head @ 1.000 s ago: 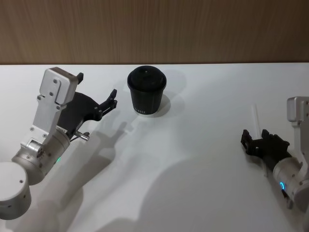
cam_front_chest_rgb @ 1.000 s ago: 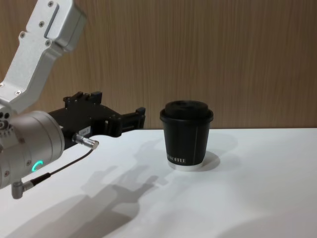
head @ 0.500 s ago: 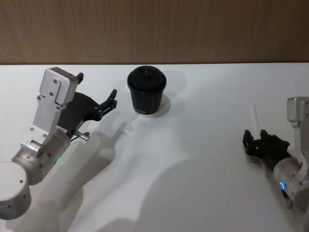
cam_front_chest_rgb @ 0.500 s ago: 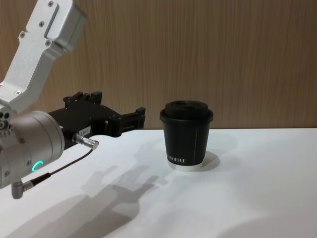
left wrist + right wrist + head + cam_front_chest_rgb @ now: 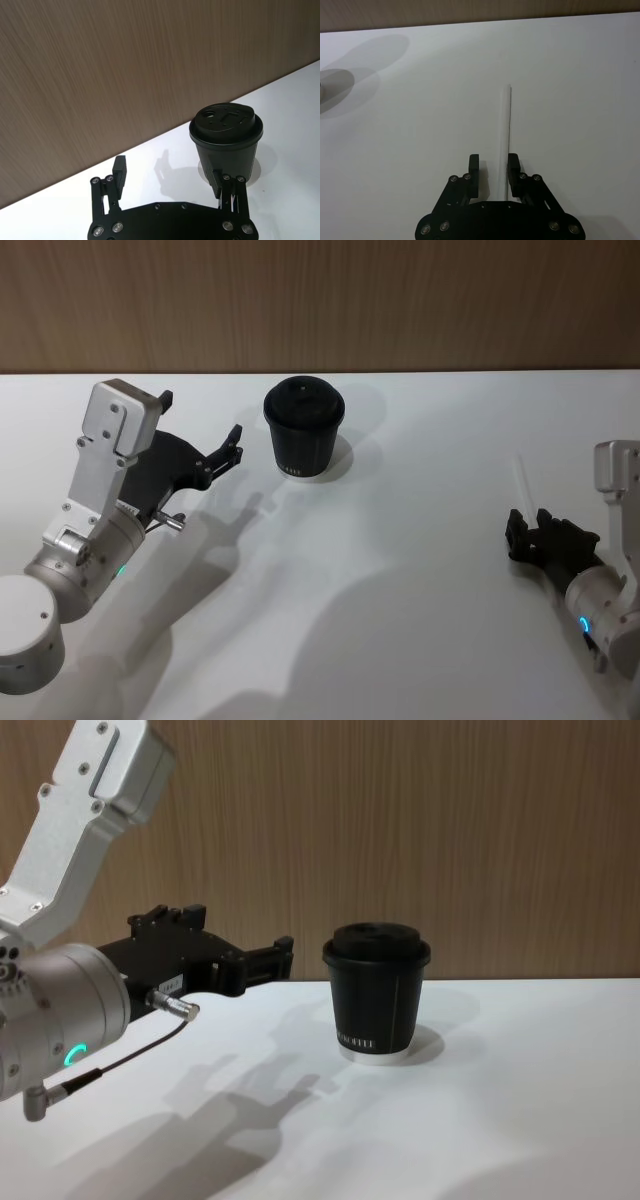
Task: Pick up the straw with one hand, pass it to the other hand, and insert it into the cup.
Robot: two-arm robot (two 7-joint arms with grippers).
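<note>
My right gripper is about to grab the thin white straw near its middle, so the straw's far end (image 5: 517, 459) stays free for the handover.
The black lidded cup (image 5: 303, 430) stands upright at the back middle of the white table (image 5: 400, 570); the chest view shows the cup (image 5: 376, 990) from the side. My left gripper (image 5: 200, 420) hovers open just left of the cup, and the left wrist view shows its fingers (image 5: 119, 170) spread with the cup (image 5: 226, 140) beyond them. The thin white straw (image 5: 507, 130) lies flat at the far right. My right gripper (image 5: 493, 162) is open and low over the straw's middle, which runs between the fingers close to one of them. The straw (image 5: 520, 475) pokes out past the right gripper (image 5: 528, 522).
A wooden wall (image 5: 320, 300) runs along the table's back edge. The table's bare white surface stretches between the cup and the straw.
The right gripper has stayed in place but closed its fingers slightly, and the straw's far end has swung a little left. The left arm and the cup have not moved.
</note>
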